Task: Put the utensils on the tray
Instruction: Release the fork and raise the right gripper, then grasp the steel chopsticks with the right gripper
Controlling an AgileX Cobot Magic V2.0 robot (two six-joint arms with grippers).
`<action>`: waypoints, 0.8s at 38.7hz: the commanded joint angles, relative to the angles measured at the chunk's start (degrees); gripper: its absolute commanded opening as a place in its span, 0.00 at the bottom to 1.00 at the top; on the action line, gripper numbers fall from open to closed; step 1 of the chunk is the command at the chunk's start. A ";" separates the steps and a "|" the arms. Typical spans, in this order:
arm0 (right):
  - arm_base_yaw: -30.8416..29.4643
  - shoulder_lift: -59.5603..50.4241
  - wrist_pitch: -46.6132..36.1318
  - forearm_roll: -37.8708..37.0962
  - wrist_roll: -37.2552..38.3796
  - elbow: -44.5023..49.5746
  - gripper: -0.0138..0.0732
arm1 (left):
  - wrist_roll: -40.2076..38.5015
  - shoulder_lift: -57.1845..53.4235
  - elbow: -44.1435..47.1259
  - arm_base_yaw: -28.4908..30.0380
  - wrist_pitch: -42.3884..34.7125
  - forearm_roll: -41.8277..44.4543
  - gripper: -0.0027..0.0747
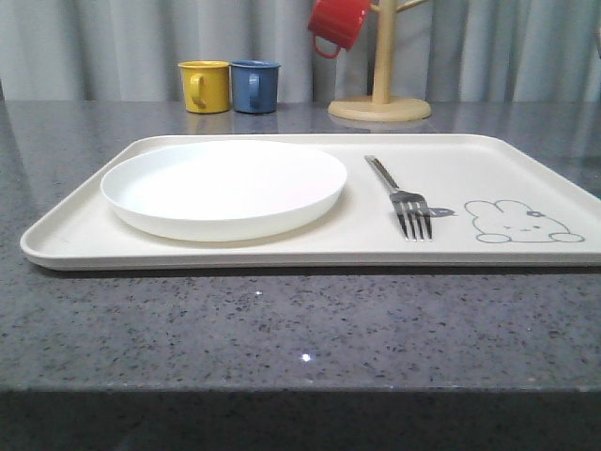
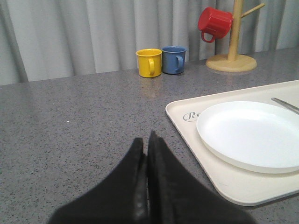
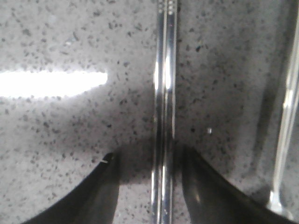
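Note:
My fingers are low at the counter, on either side of the silver chopsticks. My right gripper needs to close now. Closing now would hold the chopsticks.
The cream tray (image 1: 526, 160) lies on the grey counter, with the white plate (image 1: 225, 183) on its left half and the fork (image 1: 399, 193) to the right of the plate, tines beside the rabbit drawing. In the left wrist view my left gripper (image 2: 145, 137) is shut and empty, low over bare counter just off the tray (image 2: 224, 177) and plate (image 2: 252, 133). The right wrist view has my right gripper (image 3: 148, 156) open astride the pair of silver chopsticks (image 3: 164, 93), which lie flat on the counter between its fingers. A slim silver utensil handle (image 3: 285, 116) lies beside them.
A yellow mug (image 1: 205, 86) and a blue mug (image 1: 254, 86) stand at the back behind the tray. A red mug (image 1: 338, 23) hangs on a wooden mug tree (image 1: 380, 94) at the back right. The counter's front edge runs well in front of the tray.

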 commanded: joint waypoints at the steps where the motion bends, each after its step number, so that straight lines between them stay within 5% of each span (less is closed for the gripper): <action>1: -0.35 -1.17 -0.72 -0.14 -0.71 -1.20 0.56 | -0.54 0.64 -1.50 0.13 -4.97 -0.46 0.01; 6: -0.35 -1.24 -0.52 -0.20 -0.71 -1.20 0.49 | -0.54 0.64 -1.50 0.13 -4.97 -0.46 0.01; 12: -0.35 -1.24 0.73 -0.53 -0.71 -1.27 0.16 | -0.54 0.64 -1.50 0.13 -4.97 -0.46 0.01; 15: -0.35 -1.30 1.43 -0.60 -0.71 -1.31 0.07 | -0.54 0.64 -1.50 0.13 -4.97 -0.46 0.01; 31: 0.31 -8.76 7.89 1.54 3.07 -8.30 0.08 | -0.54 0.64 -1.50 0.13 -4.97 -0.46 0.01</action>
